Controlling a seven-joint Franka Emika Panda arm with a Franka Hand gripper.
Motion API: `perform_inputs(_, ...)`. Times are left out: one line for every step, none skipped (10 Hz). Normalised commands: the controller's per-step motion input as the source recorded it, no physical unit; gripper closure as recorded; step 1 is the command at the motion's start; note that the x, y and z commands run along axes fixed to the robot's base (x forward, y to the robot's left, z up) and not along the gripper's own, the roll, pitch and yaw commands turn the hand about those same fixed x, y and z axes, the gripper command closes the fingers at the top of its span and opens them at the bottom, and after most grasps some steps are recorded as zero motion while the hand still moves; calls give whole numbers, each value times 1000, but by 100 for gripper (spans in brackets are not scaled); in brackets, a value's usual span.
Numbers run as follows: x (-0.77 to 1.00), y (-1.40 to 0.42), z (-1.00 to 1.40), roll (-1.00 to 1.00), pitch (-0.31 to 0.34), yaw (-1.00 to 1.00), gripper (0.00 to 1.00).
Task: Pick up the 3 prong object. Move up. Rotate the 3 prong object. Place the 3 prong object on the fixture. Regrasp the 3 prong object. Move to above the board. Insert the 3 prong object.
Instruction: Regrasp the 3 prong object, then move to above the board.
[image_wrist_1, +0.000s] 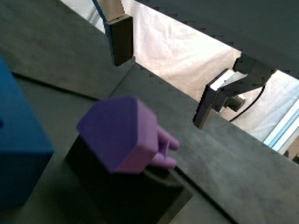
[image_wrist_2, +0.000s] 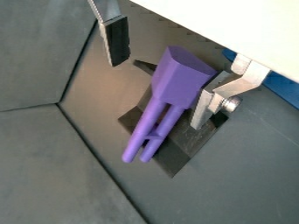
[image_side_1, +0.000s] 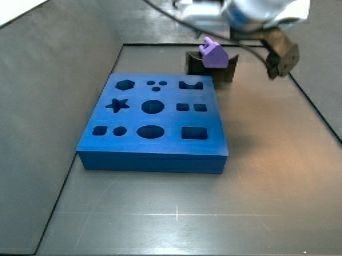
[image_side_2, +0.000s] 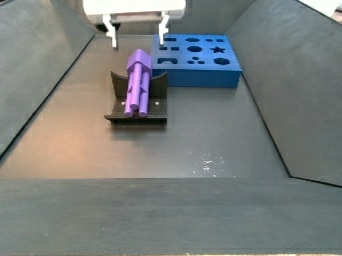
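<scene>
My gripper should grab the purple 3 prong object by its block end (image_side_1: 213, 52) next. Its prongs then stay free to go into the blue board (image_side_1: 154, 120).
The purple 3 prong object (image_side_2: 136, 80) lies along the dark fixture (image_side_2: 138, 112) with its prongs toward the near end. It also shows in both wrist views (image_wrist_1: 126, 133) (image_wrist_2: 170, 96) and in a side view (image_side_1: 211, 52), resting on the fixture (image_wrist_2: 177, 150) (image_wrist_1: 117, 188) (image_side_1: 214, 70). My gripper (image_side_2: 138, 38) is open over the object's block end, with one finger on each side. In both wrist views the gripper (image_wrist_1: 167, 70) (image_wrist_2: 163, 72) holds nothing. The blue board (image_side_1: 154, 120) (image_side_2: 201, 58) lies beside the fixture.
Dark sloping walls enclose the grey floor in both side views. The board's blue edge (image_wrist_1: 17, 140) is close to the fixture. White cloth (image_wrist_1: 187, 48) shows beyond the wall.
</scene>
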Motion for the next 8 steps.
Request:
perform_inputs(152,-7,-921,65,-12,18,0)
perform_inputs(132,-12,-777,67,-7,19,0)
perform_inputs(108,-19,-590,68,-3,27,0)
perform_inputs(99,-19,-498,67,2,28,0)
perform_inputs(95,-17,-316,71,5,32,0)
perform_inputs(0,0,0,0,0,0,100)
perform_inputs(88,-72,1000,-107,43,-57,100)
perform_inputs(87,-72,1000,-111,46,-56,100)
